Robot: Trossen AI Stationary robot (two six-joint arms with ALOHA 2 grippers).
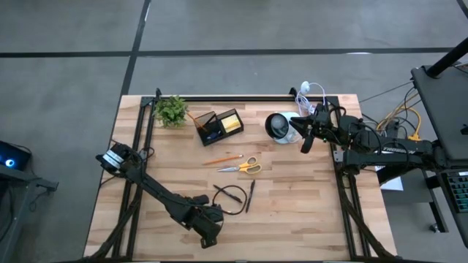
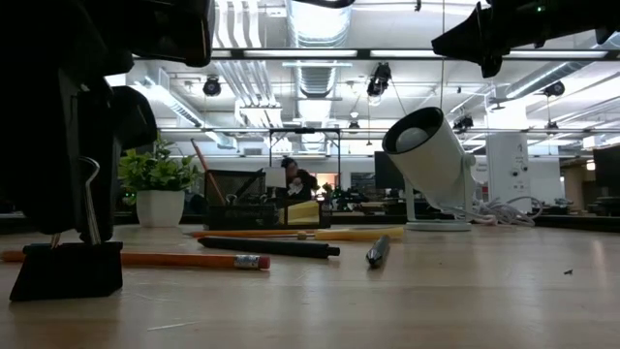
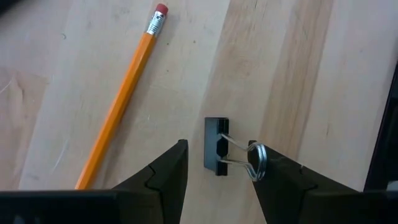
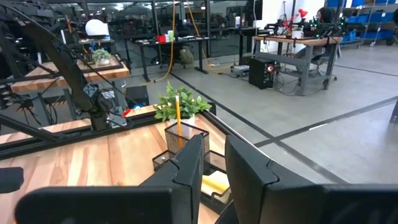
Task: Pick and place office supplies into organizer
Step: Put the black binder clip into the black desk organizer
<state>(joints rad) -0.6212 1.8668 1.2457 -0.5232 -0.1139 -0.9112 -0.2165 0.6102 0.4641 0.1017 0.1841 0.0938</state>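
Note:
The binder clip has its wire loop (image 3: 257,160) between both fingers and its black body below, so the left gripper should close on the clip.
A black binder clip (image 3: 217,146) sits on the wooden table near its near edge, its base (image 2: 68,271) flat on the wood and its wire handles (image 2: 90,199) upright. My left gripper (image 3: 216,149) hangs over it, pointing steeply down and open, one finger on each side. An orange pencil (image 3: 121,102) lies beside the clip. The black organizer (image 1: 218,126) stands at the far middle with a yellow sticky-note block (image 1: 231,123) in it. Scissors (image 1: 245,166), another pencil (image 1: 222,158) and a dark pen (image 1: 250,196) lie mid-table. My right gripper (image 4: 214,165) waits level above the far right, its fingers a narrow gap apart with nothing between them. My left gripper comes at the binder clip from above, slanting, with the clip standing in the gap between its fingers. The wire handle loop (image 3: 257,160) lies right beside one finger (image 3: 280,183). Whether they touch I cannot tell.
A small green plant (image 1: 170,109) stands left of the organizer. A white round cup-shaped thing (image 1: 279,126) and a white coiled cable (image 1: 311,91) are at the far right. A dark looped cord (image 1: 230,197), my left arm's own cable, hangs above the table. Bare wood stretches along the near right.

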